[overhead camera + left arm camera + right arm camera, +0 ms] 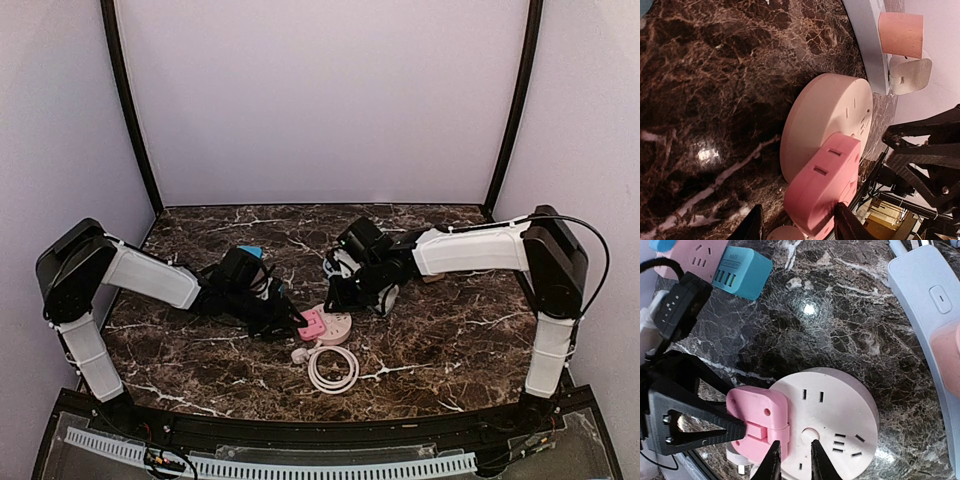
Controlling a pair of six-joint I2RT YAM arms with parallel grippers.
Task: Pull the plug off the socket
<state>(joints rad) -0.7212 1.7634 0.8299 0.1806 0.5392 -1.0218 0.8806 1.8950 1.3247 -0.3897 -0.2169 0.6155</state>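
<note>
The pink plug needs pulling off the socket, so my left gripper should grab it next at its near end (308,327) (812,209), with fingers on either side of it.
A pink plug (825,185) sits plugged into a round pale pink socket (825,120) lying flat on the marble table. My left gripper (800,222) is open and straddles the plug's near end. One finger (847,225) touches the plug's side and the other finger (752,225) stands apart from it. In the top view the left gripper (300,318) is at the plug (312,322). My right gripper (794,457) hovers over the socket's face (840,410) beside the plug (757,417), its fingers a narrow gap apart with nothing between them.
A pale blue power strip (925,315) with a peach adapter (900,34) lies behind the socket. A teal adapter (742,272) sits on a pink socket block (695,255). A coiled white cable (332,368) with its plug (298,354) lies in front.
</note>
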